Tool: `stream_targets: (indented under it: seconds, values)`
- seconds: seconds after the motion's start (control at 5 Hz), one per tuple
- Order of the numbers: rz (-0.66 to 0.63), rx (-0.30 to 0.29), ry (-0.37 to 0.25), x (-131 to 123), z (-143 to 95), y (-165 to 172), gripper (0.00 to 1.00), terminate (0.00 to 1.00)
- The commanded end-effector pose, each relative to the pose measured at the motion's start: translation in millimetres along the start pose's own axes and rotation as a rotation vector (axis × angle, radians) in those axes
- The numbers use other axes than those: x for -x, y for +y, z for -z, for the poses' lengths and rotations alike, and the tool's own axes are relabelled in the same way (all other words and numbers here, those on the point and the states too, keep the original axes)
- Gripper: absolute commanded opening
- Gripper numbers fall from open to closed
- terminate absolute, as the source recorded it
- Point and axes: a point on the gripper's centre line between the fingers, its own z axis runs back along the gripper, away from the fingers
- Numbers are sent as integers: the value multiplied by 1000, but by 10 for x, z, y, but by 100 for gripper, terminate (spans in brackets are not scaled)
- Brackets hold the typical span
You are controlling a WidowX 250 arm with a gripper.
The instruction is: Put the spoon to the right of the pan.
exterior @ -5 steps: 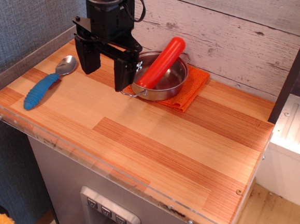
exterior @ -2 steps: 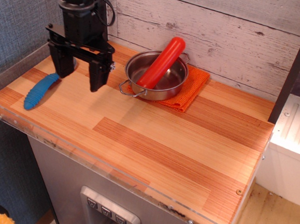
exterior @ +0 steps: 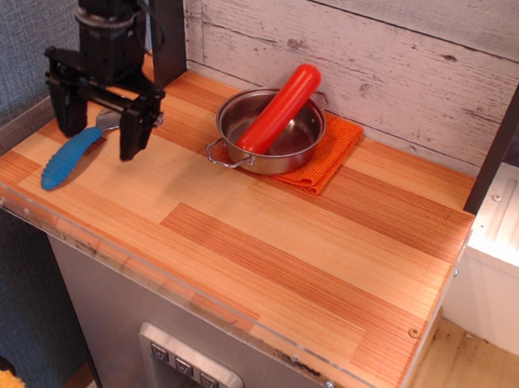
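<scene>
The gripper takes the spoon by its blue handle [exterior: 85, 142] next, to set it down on the bare wood beside the pan [exterior: 271, 132].
The spoon [exterior: 72, 156] lies on the wooden table top at the far left, its ribbed blue handle toward the front edge and its silver bowl mostly hidden behind the gripper. My black gripper [exterior: 98, 132] hangs over the spoon with its two fingers spread wide, one finger [exterior: 66, 112] to the left of the handle and one to the right. It holds nothing. The small steel pan [exterior: 271, 132] with wire loop handles sits on an orange cloth mat [exterior: 330, 155] by the back wall, well to the right of the gripper.
A long red cylinder [exterior: 280, 107] leans inside the pan. A white plank wall runs along the back. A low clear rim [exterior: 24, 211] borders the table's left and front edges. Bare wooden top [exterior: 373, 230] stretches right of the pan.
The gripper has moved left from beside the pan to over the spoon, still open. The spoon, pan and cylinder have not moved.
</scene>
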Motion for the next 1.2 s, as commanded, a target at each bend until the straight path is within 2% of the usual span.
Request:
stream_targets:
  seconds: [0.0, 0.4, 0.6, 0.8, 1.0]
  values:
    - [-103, -74, 19, -54, 27, 411, 100, 0]
    - [-102, -112, 54, -129, 174, 425, 100, 0]
    - [-97, -110, 31, -176, 298, 425, 100, 0]
    - [-71, -79, -50, -185, 356, 488, 100, 0]
    - [-49, -63, -83, -176, 344, 519, 0, 0]
